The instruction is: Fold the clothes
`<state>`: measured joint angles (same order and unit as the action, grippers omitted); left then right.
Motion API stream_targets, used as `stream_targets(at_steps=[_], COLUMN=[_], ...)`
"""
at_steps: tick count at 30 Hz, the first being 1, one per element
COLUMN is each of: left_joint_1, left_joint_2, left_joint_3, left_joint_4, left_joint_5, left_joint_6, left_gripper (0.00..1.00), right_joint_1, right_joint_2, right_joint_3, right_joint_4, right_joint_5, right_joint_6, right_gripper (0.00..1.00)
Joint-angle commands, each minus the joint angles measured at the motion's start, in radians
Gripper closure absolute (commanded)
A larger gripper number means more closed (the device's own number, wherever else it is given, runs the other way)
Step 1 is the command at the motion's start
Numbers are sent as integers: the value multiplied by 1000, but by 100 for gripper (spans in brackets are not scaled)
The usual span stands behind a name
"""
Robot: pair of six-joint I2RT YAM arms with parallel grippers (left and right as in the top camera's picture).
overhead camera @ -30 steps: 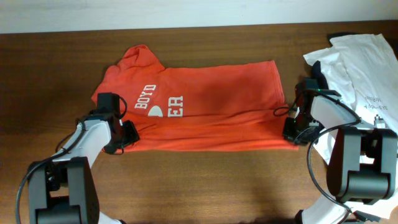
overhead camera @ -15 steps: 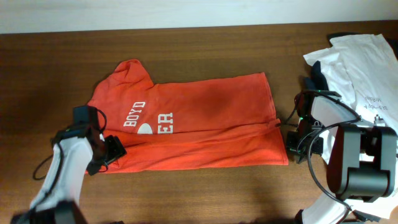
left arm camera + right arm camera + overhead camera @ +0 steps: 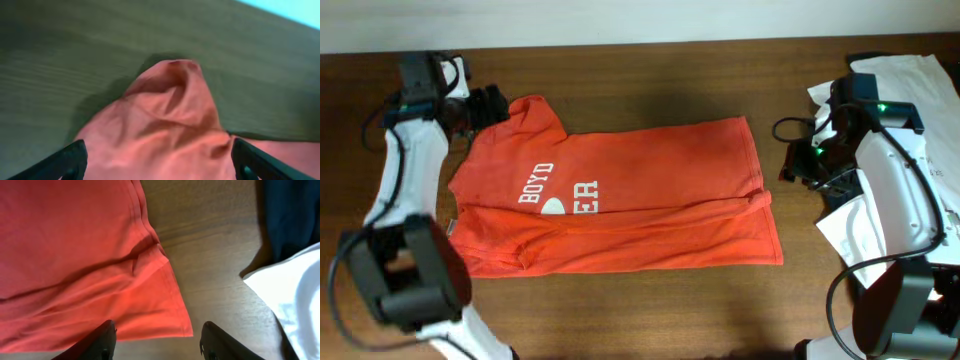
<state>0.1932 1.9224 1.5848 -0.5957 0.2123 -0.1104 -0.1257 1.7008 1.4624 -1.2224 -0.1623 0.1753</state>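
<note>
I should grab the red-orange T-shirt (image 3: 620,195) by its bunched rear sleeve with my left gripper next. Then I can fold the T-shirt's far edge over its body.
The clothes, a red-orange T-shirt (image 3: 620,195) with white lettering, lie flat on the brown table (image 3: 640,300), folded lengthwise, hem to the right. My left gripper (image 3: 492,106) hovers open at the rear-left sleeve (image 3: 532,115). In the left wrist view the bunched sleeve (image 3: 170,115) lies below the wide-apart fingers (image 3: 70,160), and the left gripper (image 3: 160,167) grips nothing. My right gripper (image 3: 804,166) stands open just right of the hem. In the right wrist view the right gripper (image 3: 160,342) hangs above the shirt's front-right corner (image 3: 182,325), nothing between its jaws.
A white shirt (image 3: 905,110) and a dark navy garment (image 3: 828,112) lie piled at the table's right edge, close behind my right arm. They also show in the right wrist view as the white shirt (image 3: 295,290) and the navy garment (image 3: 290,215). A pale wall runs behind the table.
The shirt was dragged a little left. My right gripper opened, let go of the hem corner and lifted back. My left arm swung from the front-left edge to the rear-left sleeve, opening wider.
</note>
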Motion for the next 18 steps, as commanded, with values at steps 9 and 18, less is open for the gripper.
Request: stream_targets(at_steps=[9,18], left_joint_1=[-42,-123], left_joint_2=[453,510], left_joint_3=[186,186], left_joint_4=[272,325], left_joint_5=[39,-56], left_joint_6=[37,37], left_gripper=[9,42], right_joint_1=[1,29], right_joint_2=[-4,-4], right_joint_3=[11,11], right_joint_4=[-1,1], right_joint_5=[-14,-11], right_joint_6=[-10,-11], right_gripper=[41,41])
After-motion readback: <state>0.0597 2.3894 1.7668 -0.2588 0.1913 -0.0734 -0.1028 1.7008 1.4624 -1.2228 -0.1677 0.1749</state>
